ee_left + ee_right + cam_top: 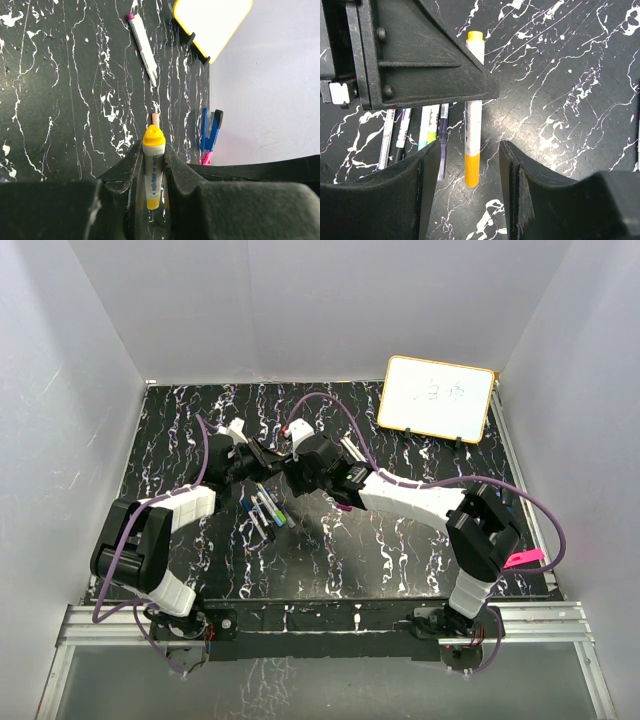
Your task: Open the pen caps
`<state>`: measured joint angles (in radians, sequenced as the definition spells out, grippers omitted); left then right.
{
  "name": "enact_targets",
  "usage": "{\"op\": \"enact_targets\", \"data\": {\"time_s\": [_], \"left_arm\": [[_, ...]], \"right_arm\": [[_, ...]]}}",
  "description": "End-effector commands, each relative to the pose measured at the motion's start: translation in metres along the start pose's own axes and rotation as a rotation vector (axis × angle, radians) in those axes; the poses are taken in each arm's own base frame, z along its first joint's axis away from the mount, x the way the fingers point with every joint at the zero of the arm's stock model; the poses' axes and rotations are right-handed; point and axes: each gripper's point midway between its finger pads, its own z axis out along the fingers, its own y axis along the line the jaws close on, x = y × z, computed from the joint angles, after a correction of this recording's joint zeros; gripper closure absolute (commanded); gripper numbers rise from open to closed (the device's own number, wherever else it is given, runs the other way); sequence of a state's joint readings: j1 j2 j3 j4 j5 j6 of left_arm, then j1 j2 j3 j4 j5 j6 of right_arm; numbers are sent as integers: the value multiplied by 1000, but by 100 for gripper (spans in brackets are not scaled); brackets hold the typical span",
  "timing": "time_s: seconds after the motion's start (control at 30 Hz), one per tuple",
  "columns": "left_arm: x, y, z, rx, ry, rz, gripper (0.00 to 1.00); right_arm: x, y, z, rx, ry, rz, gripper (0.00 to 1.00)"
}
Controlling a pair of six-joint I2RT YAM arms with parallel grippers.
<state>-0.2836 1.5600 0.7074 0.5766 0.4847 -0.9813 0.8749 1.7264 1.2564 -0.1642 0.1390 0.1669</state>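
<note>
My right gripper should next open the pen, grabbing its yellow cap (472, 170) and leaving the white body to my left gripper.
My left gripper (153, 150) is shut on a white pen with yellow ends (153, 167), which lies between its fingers. In the right wrist view this pen (472, 117) runs under the left gripper's black body (420, 55), with its yellow cap (472, 170) pointing toward me. My right gripper (470, 152) is open, one finger on each side of the yellow cap without touching it. In the top view both grippers, left (258, 455) and right (300, 472), meet over the mat's middle. Several more pens (265, 508) lie side by side there (427, 127).
A yellow-framed whiteboard (437, 397) stands at the back right. One pen with a purple end (142, 47) lies right beside another white pen on the black marbled mat. A blue chunky object (210, 131) and a pink strip (523, 559) lie at the right edge. White walls surround the table.
</note>
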Motion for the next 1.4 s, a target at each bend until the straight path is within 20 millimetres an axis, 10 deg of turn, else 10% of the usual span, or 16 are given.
{"op": "enact_targets", "data": {"time_s": [0.0,0.67,1.0,1.37], "left_arm": [[-10,-32,-3,90,-10,26,100],[-18,-50,-14,113,-45,41,100],[-18,-50,-14,109,-44,40,100],[-44,-34,-15,60,-123,25,100]], "right_arm": [[-14,0,0,-8,-38,12,53],[9,-3,13,-12,22,24,64],[7,-4,10,-10,16,29,98],[11,-8,-3,-2,15,37,100]]}}
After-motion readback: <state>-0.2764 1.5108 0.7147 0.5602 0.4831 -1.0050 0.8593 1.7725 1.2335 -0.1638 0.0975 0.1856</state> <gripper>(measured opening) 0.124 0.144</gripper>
